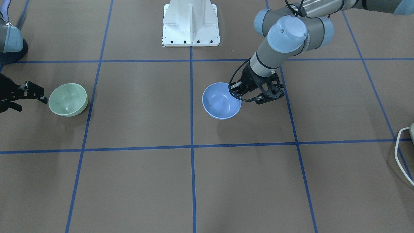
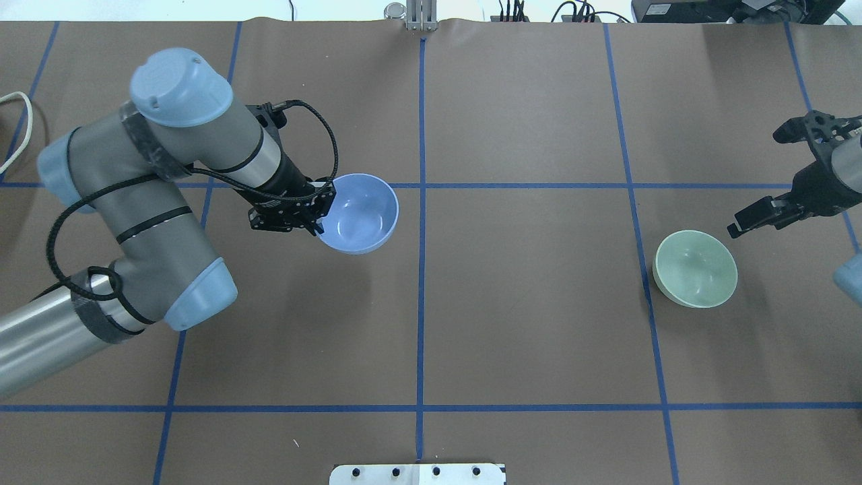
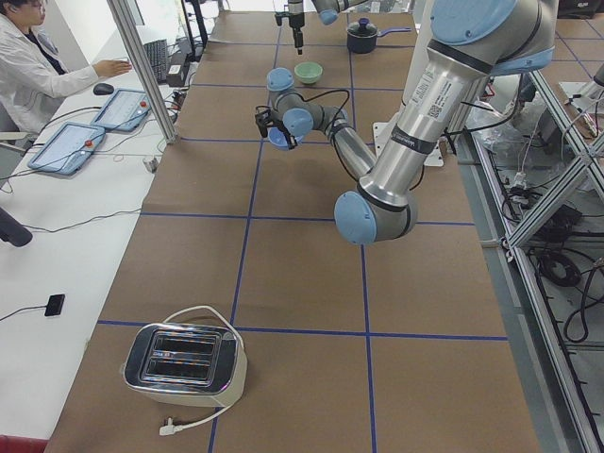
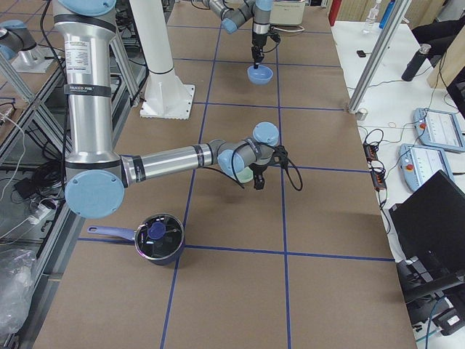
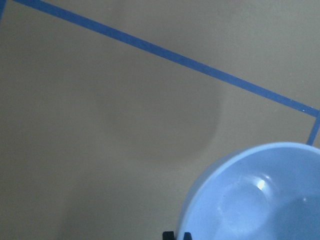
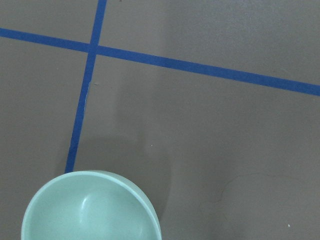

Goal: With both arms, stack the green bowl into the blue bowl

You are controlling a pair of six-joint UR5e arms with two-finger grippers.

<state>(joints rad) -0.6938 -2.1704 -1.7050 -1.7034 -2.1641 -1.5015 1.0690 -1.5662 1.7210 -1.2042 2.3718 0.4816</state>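
Note:
My right gripper needs to take hold of the green bowl by its rim (image 1: pixel 52 95) next, so that it can stack the bowl into the blue bowl (image 1: pixel 221 100).
My left gripper (image 2: pixel 315 217) is shut on the near rim of the blue bowl (image 2: pixel 360 212) and holds it tilted, a little above the table, left of the centre line. It also shows in the front view (image 1: pixel 238 93), with the blue bowl (image 1: pixel 221 100) beside it. The left wrist view shows the blue bowl (image 5: pixel 260 195) at the bottom right, with its shadow on the table. The green bowl (image 2: pixel 695 268) sits on the table at the far right. My right gripper (image 2: pixel 757 180) is open and empty, just beyond and beside the green bowl (image 1: pixel 68 98), not touching it. The right wrist view shows the green bowl (image 6: pixel 85 210).
The white mounting post (image 1: pixel 190 22) stands at the robot's side of the table. A toaster (image 3: pixel 184 359) sits at the table's left end and a dark pot (image 4: pixel 158 238) at its right end. A white cable (image 1: pixel 401 152) lies at the table's edge.

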